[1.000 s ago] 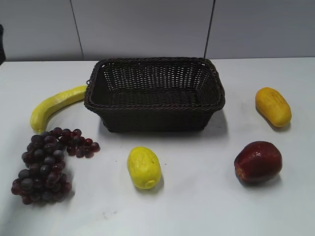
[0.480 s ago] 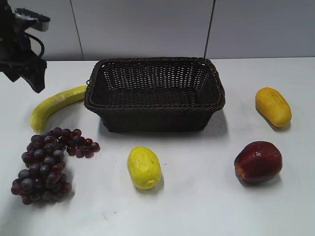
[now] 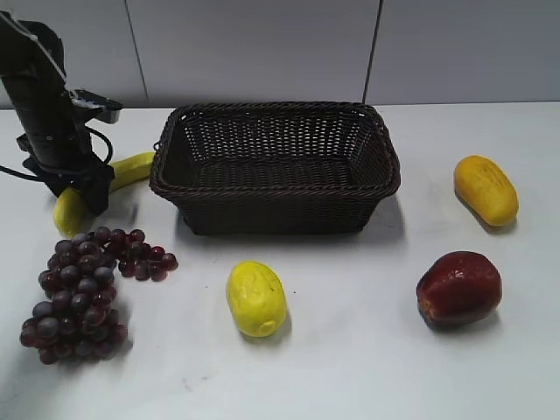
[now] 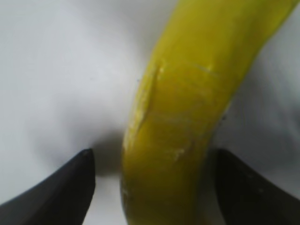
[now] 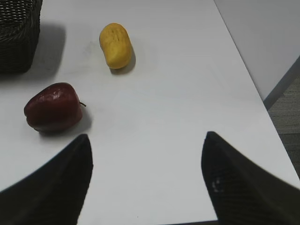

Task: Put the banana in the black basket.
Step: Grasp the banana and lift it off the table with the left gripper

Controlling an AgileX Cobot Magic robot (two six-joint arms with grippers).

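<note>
The banana's middle [image 3: 98, 184] [image 4: 164, 154] is between both black fingertips, low by the white table, so it is time to close my left gripper now, which would catch the banana.
The banana [image 3: 133, 165] lies on the white table just left of the black basket [image 3: 276, 213], its far tip close to the basket's rim. My left gripper [image 3: 87, 198] is down over the banana's middle. In the left wrist view the banana [image 4: 187, 108] runs between the two black fingers of the left gripper [image 4: 152, 157], with a gap on each side, so the jaws are open around it. My right gripper [image 5: 145, 140] is open and empty above bare table; it does not show in the exterior view. The basket's corner [image 5: 16, 37] shows in the right wrist view.
A bunch of dark grapes [image 3: 79, 293] lies just in front of the banana. A stubby yellow fruit [image 3: 255, 297] lies before the basket. A red apple [image 3: 458, 287] [image 5: 51, 107] and an orange-yellow oblong fruit [image 3: 486, 189] [image 5: 116, 45] lie at the right, well in from the table's right edge [image 5: 253, 93].
My left arm has come in from the upper left and lowered its open gripper over the banana's middle. The banana and the other fruit have not moved.
</note>
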